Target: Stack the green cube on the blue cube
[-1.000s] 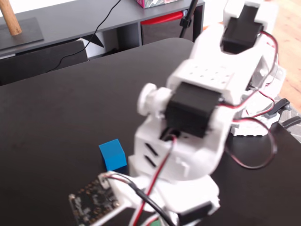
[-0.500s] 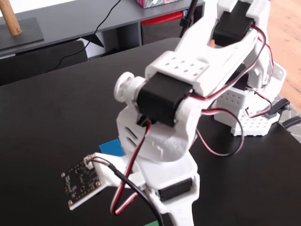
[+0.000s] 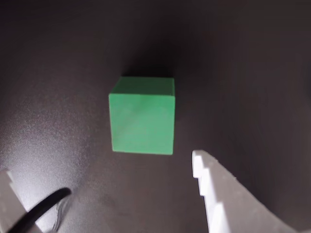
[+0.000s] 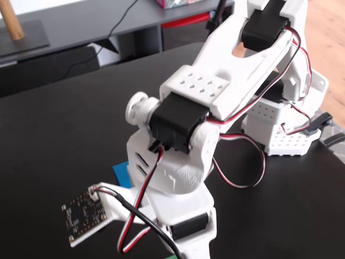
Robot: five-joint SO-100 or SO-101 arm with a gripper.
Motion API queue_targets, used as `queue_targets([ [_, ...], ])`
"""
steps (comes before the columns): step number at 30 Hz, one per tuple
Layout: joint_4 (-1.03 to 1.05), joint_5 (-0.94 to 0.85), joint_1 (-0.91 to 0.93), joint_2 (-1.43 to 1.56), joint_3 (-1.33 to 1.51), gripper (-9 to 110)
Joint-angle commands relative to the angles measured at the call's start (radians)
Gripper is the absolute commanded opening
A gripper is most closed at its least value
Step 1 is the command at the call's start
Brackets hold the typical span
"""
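Observation:
The gripper should next grab the green cube (image 3: 142,116) by its two opposite sides, to stack it on the blue cube.
In the wrist view the green cube (image 3: 142,116) rests on the dark table, a little beyond my fingertips. My gripper (image 3: 101,165) is open and empty. Its white right finger (image 3: 218,194) is just below the cube's right corner and its left finger (image 3: 7,194) is at the far left edge. The cube is not between the jaws. In the fixed view a corner of the blue cube (image 4: 122,174) peeks out to the left of my wrist, the rest hidden by the arm. The gripper tips are below that view's bottom edge.
The arm's white base (image 4: 285,129) stands at the right of the black table (image 4: 54,140). A grey shelf (image 4: 81,21) runs along the back. The wrist camera board (image 4: 85,213) sticks out at the lower left. A black cable (image 3: 43,206) crosses the wrist view's bottom left.

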Motion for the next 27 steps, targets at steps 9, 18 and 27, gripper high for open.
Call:
queue_targets([
  [9, -0.224, -0.028, 0.028, -0.046, 0.106, 47],
  [18, -0.313, -0.081, 0.067, -0.107, 0.138, 45],
  [27, -0.279, -0.094, 0.080, -0.074, 0.163, 30],
])
